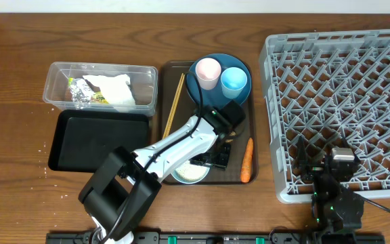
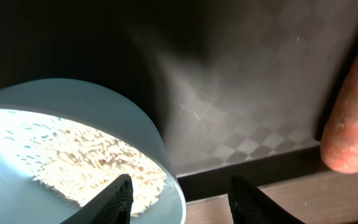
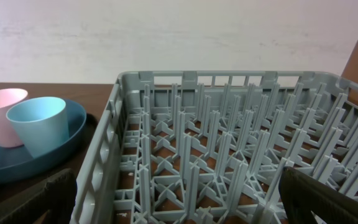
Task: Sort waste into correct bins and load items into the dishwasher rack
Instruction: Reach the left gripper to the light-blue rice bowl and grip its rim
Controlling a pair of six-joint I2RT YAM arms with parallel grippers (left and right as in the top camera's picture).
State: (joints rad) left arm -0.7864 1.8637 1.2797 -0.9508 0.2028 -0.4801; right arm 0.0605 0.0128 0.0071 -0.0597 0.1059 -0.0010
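The bowl's rim [image 1: 207, 174] and white rice [image 1: 189, 172] are still below my fingers, so my left gripper would miss the light blue bowl if it closed now. It needs to go lower first.
The light blue bowl [image 2: 104, 102] of white rice [image 2: 86, 155] stands on the brown tray [image 1: 161, 88]. My left gripper [image 2: 180, 183] is open astride its rim, one finger over the rice and one outside, with gaps on both sides. From overhead the left gripper [image 1: 212, 161] is at the bowl's [image 1: 176, 177] right edge. The orange carrot [image 1: 247, 161] lies just to the right. On the dark-blue plate [image 1: 239, 95] stand a pink cup [image 1: 208, 72] and a light blue cup [image 1: 234, 81]. Chopsticks [image 1: 175, 102] lie on the left. My right gripper [image 3: 178, 177] hangs open over the grey rack's [image 1: 344, 88] front-left corner.
The clear tub [image 1: 144, 81] at the back left holds white tissue [image 1: 117, 91], a foil wrapper [image 1: 81, 91] and a yellow-green packet [image 1: 99, 98]. The black tray [image 1: 93, 142] lies in front of it. The rack fills the right side.
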